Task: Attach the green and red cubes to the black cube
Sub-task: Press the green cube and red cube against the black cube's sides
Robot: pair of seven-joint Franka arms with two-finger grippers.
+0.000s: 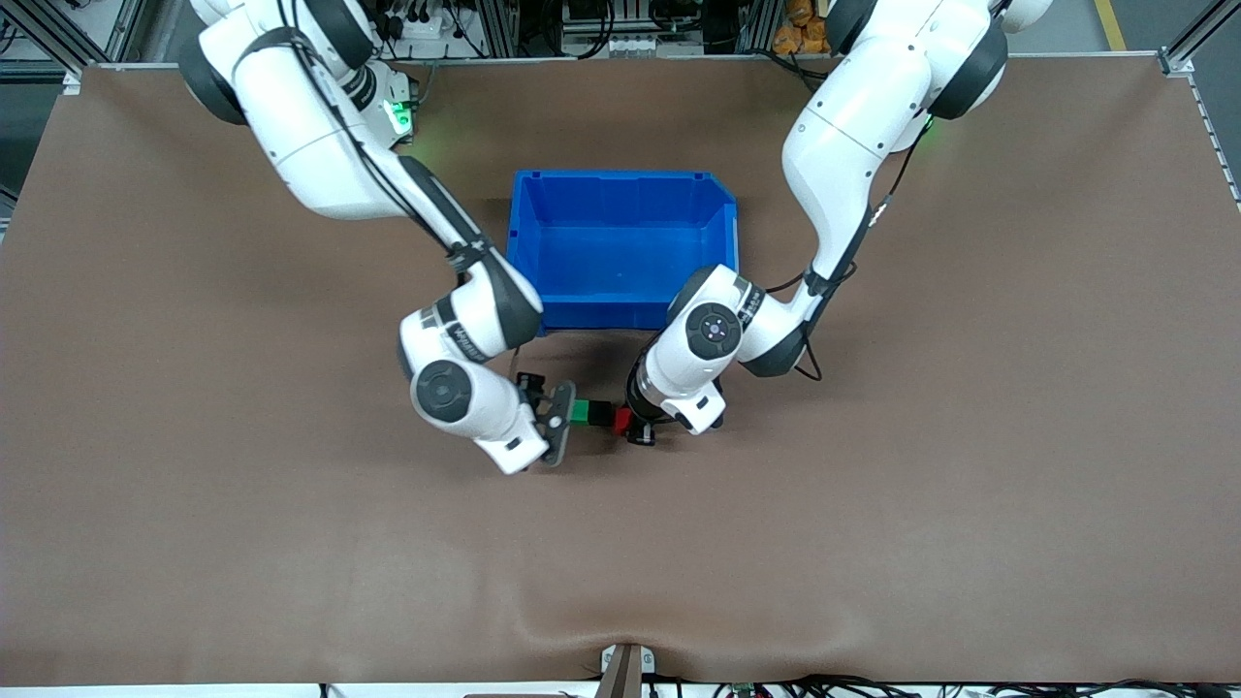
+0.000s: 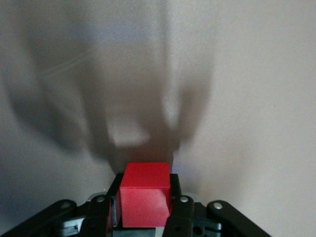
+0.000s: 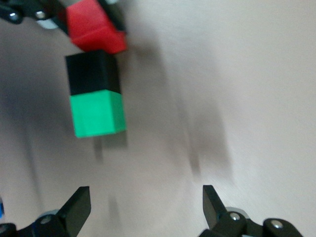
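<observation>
My left gripper releases the red cube next, since the red cube (image 1: 622, 419) sits low against the black cube's side (image 1: 601, 413) in the front view.
The green cube (image 1: 580, 412), the black cube (image 1: 601, 414) and the red cube (image 1: 622, 419) stand joined in one row, black in the middle, over the brown table nearer to the front camera than the bin. My left gripper (image 1: 632, 425) is shut on the red cube (image 2: 145, 197) at the left arm's end of the row. My right gripper (image 1: 564, 423) is open at the green end, a small gap from the green cube (image 3: 98, 114), with nothing between its fingers (image 3: 79, 205). In the right wrist view the black cube (image 3: 94, 73) and red cube (image 3: 94, 30) continue the row.
A blue bin (image 1: 611, 175) with nothing in it sits farther from the front camera than both grippers, between the two arms. Brown table mat (image 1: 873, 543) spreads all round, with a small ripple at its near edge.
</observation>
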